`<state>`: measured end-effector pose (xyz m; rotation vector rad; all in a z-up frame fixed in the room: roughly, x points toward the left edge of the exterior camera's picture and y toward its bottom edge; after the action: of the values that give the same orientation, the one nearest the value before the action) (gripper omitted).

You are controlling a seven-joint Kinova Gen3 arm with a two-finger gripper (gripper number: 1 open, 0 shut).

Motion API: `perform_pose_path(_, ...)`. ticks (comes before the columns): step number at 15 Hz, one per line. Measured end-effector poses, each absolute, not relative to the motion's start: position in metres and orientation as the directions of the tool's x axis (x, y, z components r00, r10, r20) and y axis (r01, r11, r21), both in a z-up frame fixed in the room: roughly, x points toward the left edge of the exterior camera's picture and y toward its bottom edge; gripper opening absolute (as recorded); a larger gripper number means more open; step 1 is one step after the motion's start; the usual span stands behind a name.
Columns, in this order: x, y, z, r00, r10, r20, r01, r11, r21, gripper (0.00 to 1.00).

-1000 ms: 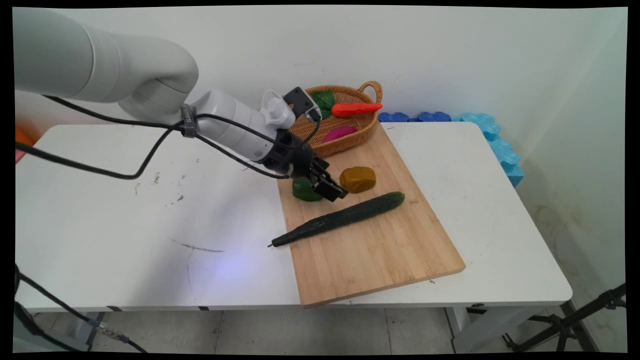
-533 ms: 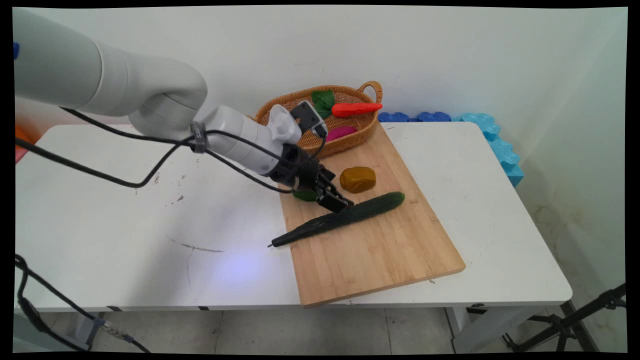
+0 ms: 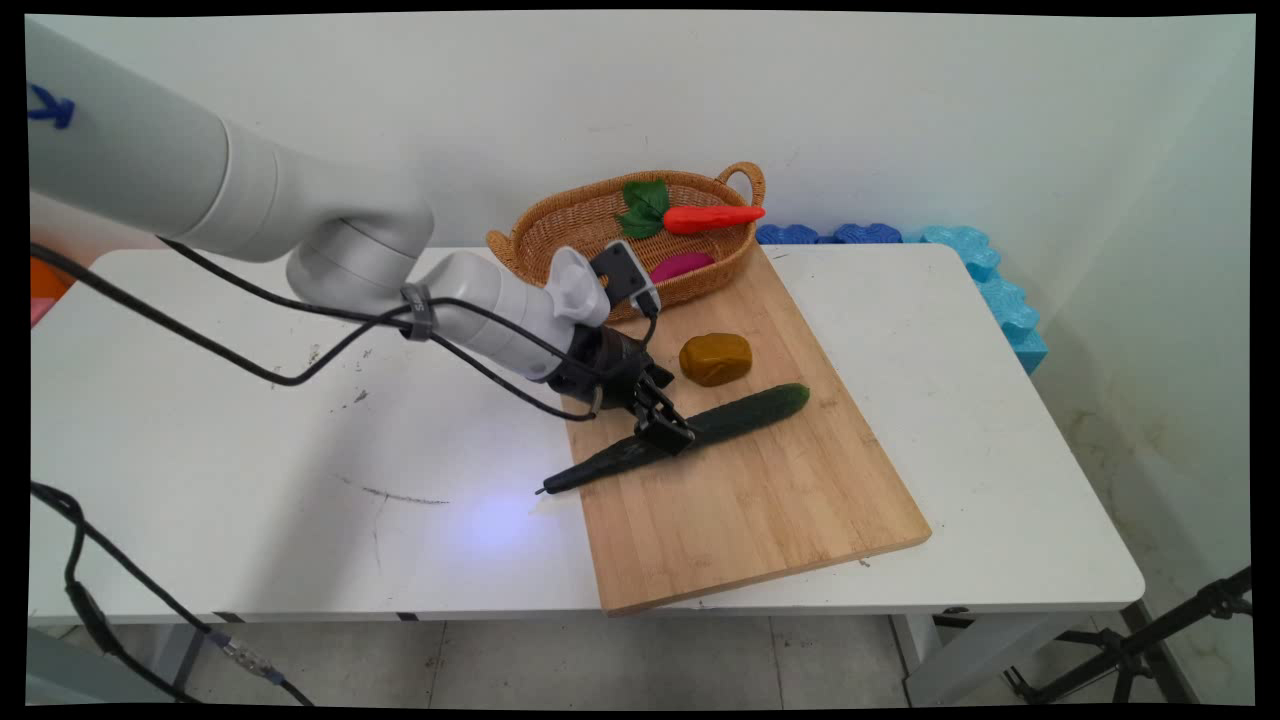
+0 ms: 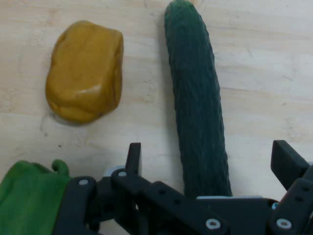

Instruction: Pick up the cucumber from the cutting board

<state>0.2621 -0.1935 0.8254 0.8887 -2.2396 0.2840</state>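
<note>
My gripper grabs the cucumber by its middle next, to move it off the cutting board and over to the wicker basket.
A long dark green cucumber [image 3: 745, 412] lies slantwise on the wooden cutting board [image 3: 760, 510], its thin end sticking off the board's left edge. My gripper [image 3: 665, 432] is low over the cucumber's middle and stands open. In the hand view the cucumber [image 4: 198, 98] runs up between the two fingers [image 4: 133, 155], with gaps on both sides. A yellow-brown pepper-like vegetable [image 3: 715, 358] [image 4: 85, 71] sits just beyond the cucumber. A green pepper [image 4: 27, 198] lies beside the gripper's linkage; the arm hides it in the main view.
A wicker basket [image 3: 735, 262] stands at the board's far end, holding a red carrot with green leaves [image 3: 712, 217] and a magenta vegetable [image 3: 680, 266]. Blue foam pieces [image 3: 985, 265] line the wall at the table's far right. Black cables hang from the arm over the table's left.
The gripper has come down and toward the near side, from above the green pepper to the cucumber's middle. The arm now covers the green pepper and uncovers more of the basket.
</note>
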Motion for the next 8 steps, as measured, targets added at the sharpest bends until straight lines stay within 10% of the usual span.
perform_pose_path(8, 0.256, -0.196, 0.8, -0.541, -0.497, 0.678, -0.653, 0.756, 0.034, 1.0)
